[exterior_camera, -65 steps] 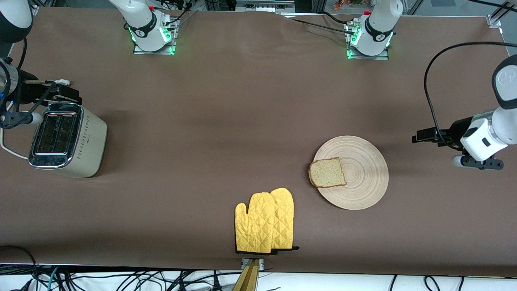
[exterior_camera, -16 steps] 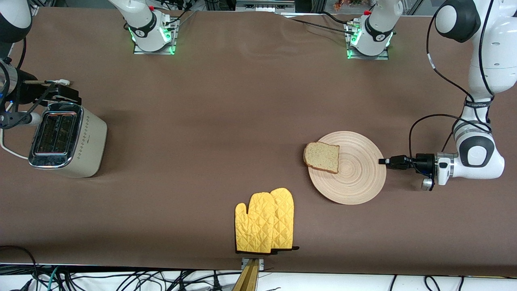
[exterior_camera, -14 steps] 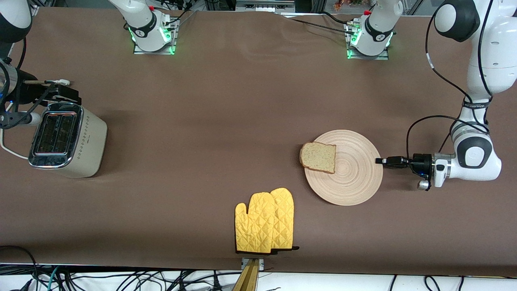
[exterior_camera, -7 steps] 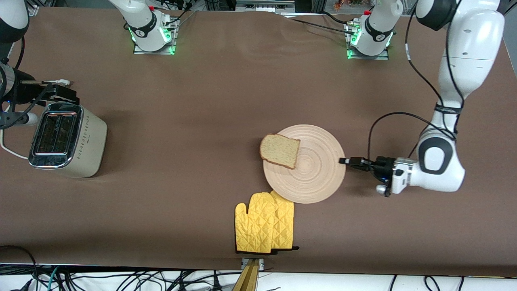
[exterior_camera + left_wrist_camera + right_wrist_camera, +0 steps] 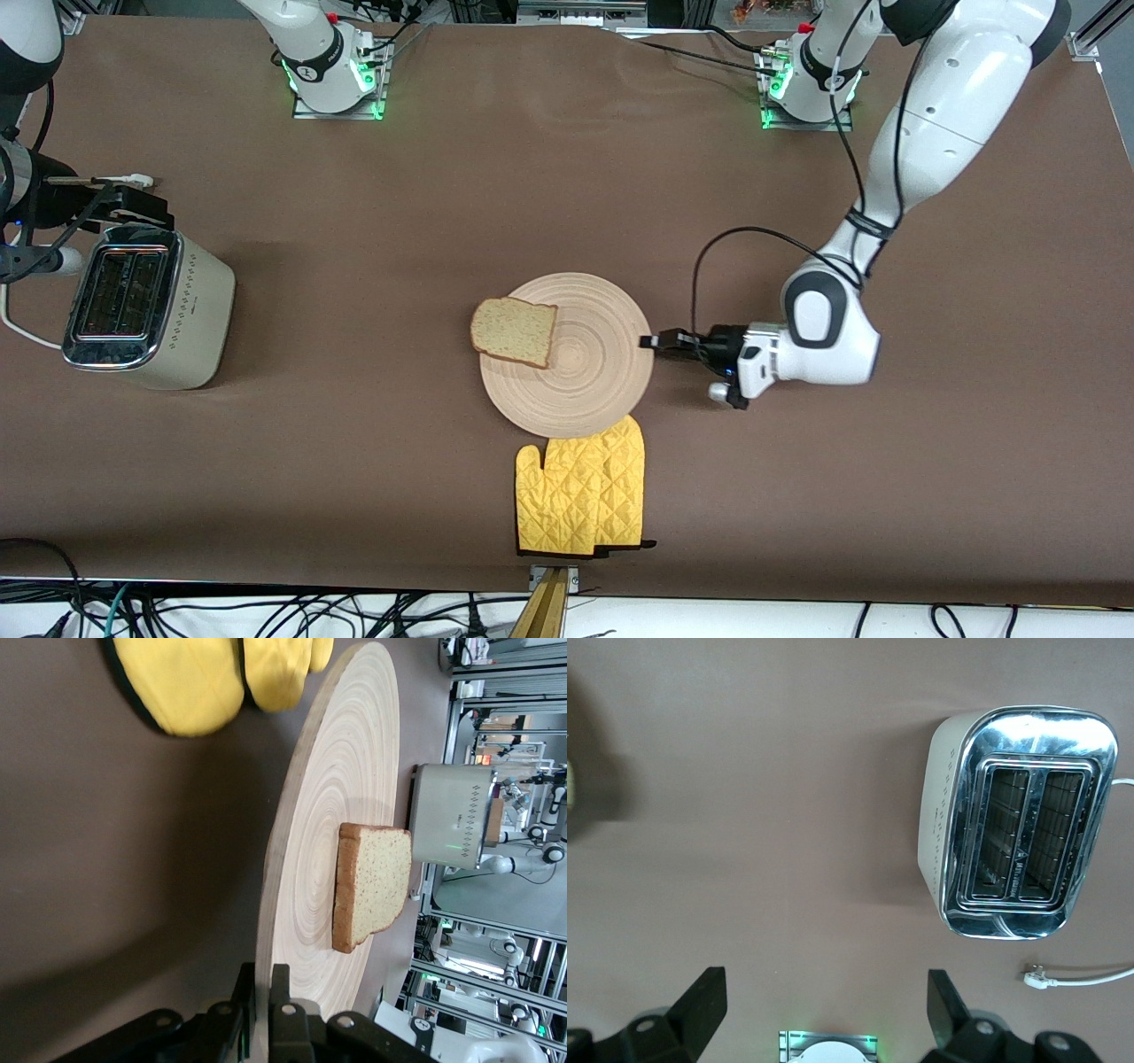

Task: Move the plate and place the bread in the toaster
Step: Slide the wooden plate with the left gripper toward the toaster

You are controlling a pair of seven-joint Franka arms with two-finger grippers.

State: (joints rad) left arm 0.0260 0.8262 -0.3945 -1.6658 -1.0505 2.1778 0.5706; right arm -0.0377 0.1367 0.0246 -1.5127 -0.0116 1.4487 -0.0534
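The plate's rim is raised above the table, so my left gripper keeps hold of the plate for now. It should lower the plate about 3 cm first, then let go.
The pale wooden plate [image 5: 595, 377] is at the middle of the table, with its gripped rim raised above the table, and also shows in the left wrist view [image 5: 345, 788]. The bread [image 5: 514, 331] lies on its rim toward the right arm's end, overhanging a little; it shows in the left wrist view too [image 5: 372, 881]. My left gripper [image 5: 654, 342] is shut on the plate's rim [image 5: 263, 973] at the left arm's end. The cream toaster [image 5: 146, 306] stands at the right arm's end, slots empty [image 5: 1019, 846]. My right gripper [image 5: 142, 199] waits open over the table beside the toaster [image 5: 824, 988].
Two yellow quilted oven mitts [image 5: 580, 496] lie nearer to the front camera than the plate; the plate's rim overlaps their tips [image 5: 213, 673]. The toaster's white cord [image 5: 1076, 976] trails at the table's end. Both arm bases stand at the table's back edge.
My left gripper has moved the plate with the bread toward the right arm's end of the table. The plate's rim now overlaps the mitts. The right arm has not moved.
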